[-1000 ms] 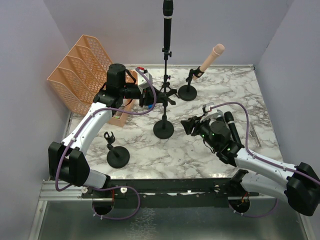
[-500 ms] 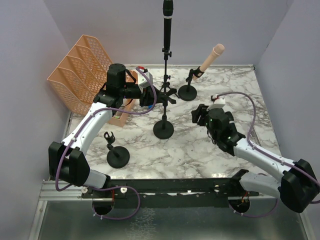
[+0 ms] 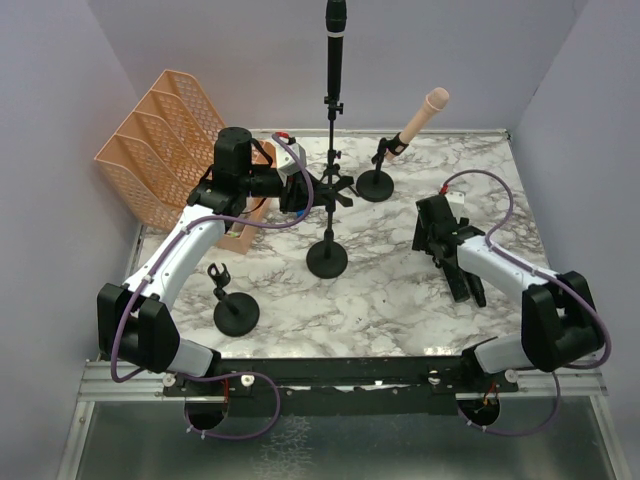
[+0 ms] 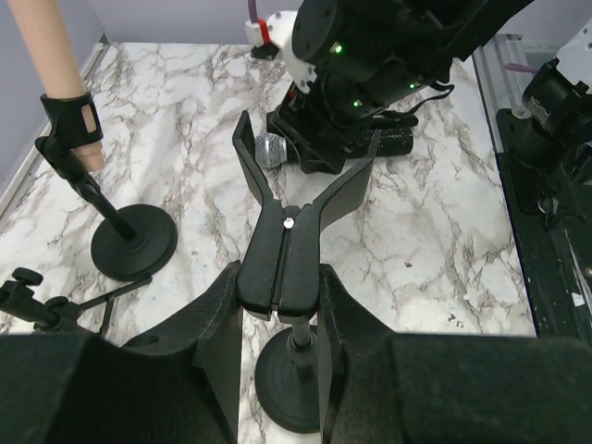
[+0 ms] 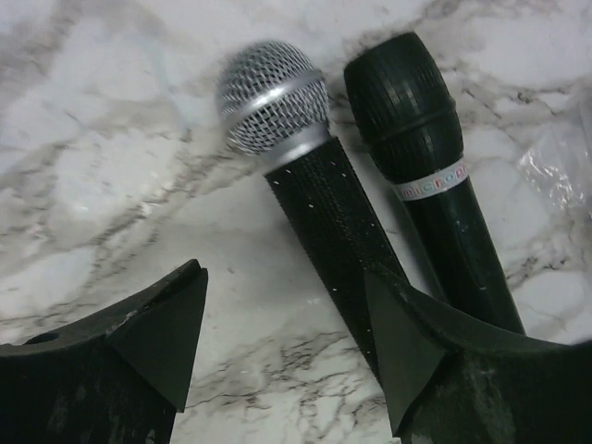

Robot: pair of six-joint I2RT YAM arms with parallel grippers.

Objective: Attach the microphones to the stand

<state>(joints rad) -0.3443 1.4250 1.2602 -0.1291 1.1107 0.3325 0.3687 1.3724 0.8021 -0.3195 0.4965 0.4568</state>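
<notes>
Marble tabletop is between my fingers, one above the handle (image 3: 457,282) (image 5: 326,222). My right gripper must first move about 5 cm down and about 4 cm outward, then close on the silver-headed microphone.
My left gripper (image 3: 303,190) (image 4: 282,310) is shut on the spring clip (image 4: 282,268) of the middle stand (image 3: 327,258), and the clip's jaws are spread in a V. My right gripper (image 3: 432,226) (image 5: 287,347) is open and low over two microphones lying side by side on the table. One is black with a silver mesh head (image 5: 274,97) (image 4: 270,150), and its handle runs under my right finger. The other is black (image 5: 407,102) with a pale lettered band. A black microphone (image 3: 335,30) stands on the tall stand. The pale pink microphone (image 3: 422,115) (image 4: 51,55) sits clipped in the far stand.
A small stand (image 3: 235,312) with an empty clip is at the near left. An orange file rack (image 3: 165,135) and a box (image 3: 243,228) stand at the left. A clear plastic bag (image 5: 560,166) lies right of the microphones. Grey walls enclose the marble table (image 3: 380,300).
My right arm swung right and away from the middle stand, and its gripper came over the two lying microphones. My left gripper has not moved from the clip.
</notes>
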